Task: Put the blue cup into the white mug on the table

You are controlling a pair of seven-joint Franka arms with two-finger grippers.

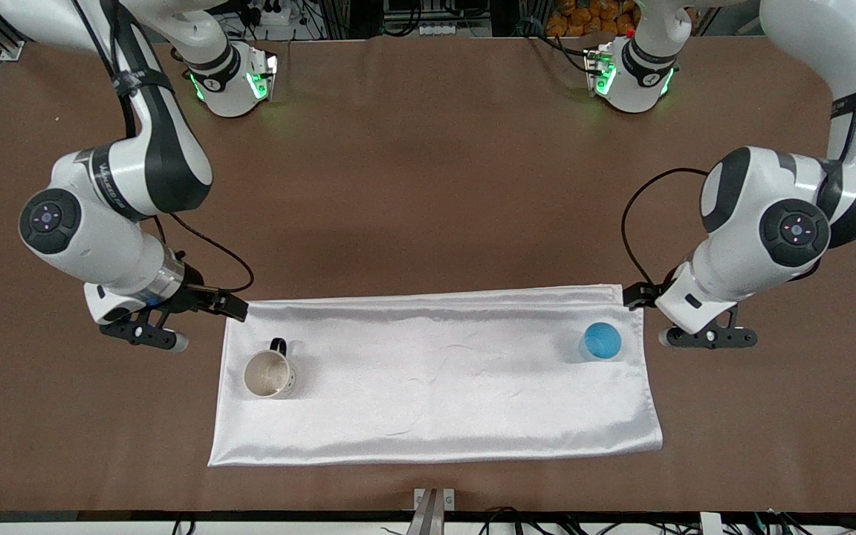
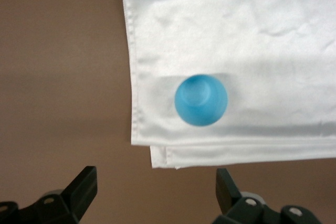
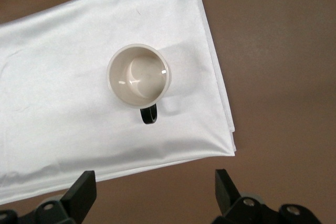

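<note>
The blue cup has to go into the white mug (image 1: 269, 374). My left gripper needs to grab the cup by its rim (image 1: 602, 325) next.
The blue cup (image 1: 601, 341) stands upright on a white cloth, near the cloth's edge at the left arm's end; it also shows in the left wrist view (image 2: 201, 99). The white mug (image 1: 269, 374) with a black handle stands upright and empty on the cloth at the right arm's end, and shows in the right wrist view (image 3: 139, 75). My left gripper (image 1: 707, 339) is open and empty over the brown table (image 1: 428, 186), just off the cloth beside the cup; its own view (image 2: 155, 195) shows this too. My right gripper (image 1: 144, 332) is open and empty over the table beside the mug, as in its own view (image 3: 154, 192).
The shiny white cloth (image 1: 435, 394) lies flat across the table's middle, toward the front camera. Bare brown table surrounds it. Both arms' bases stand along the table edge farthest from the camera.
</note>
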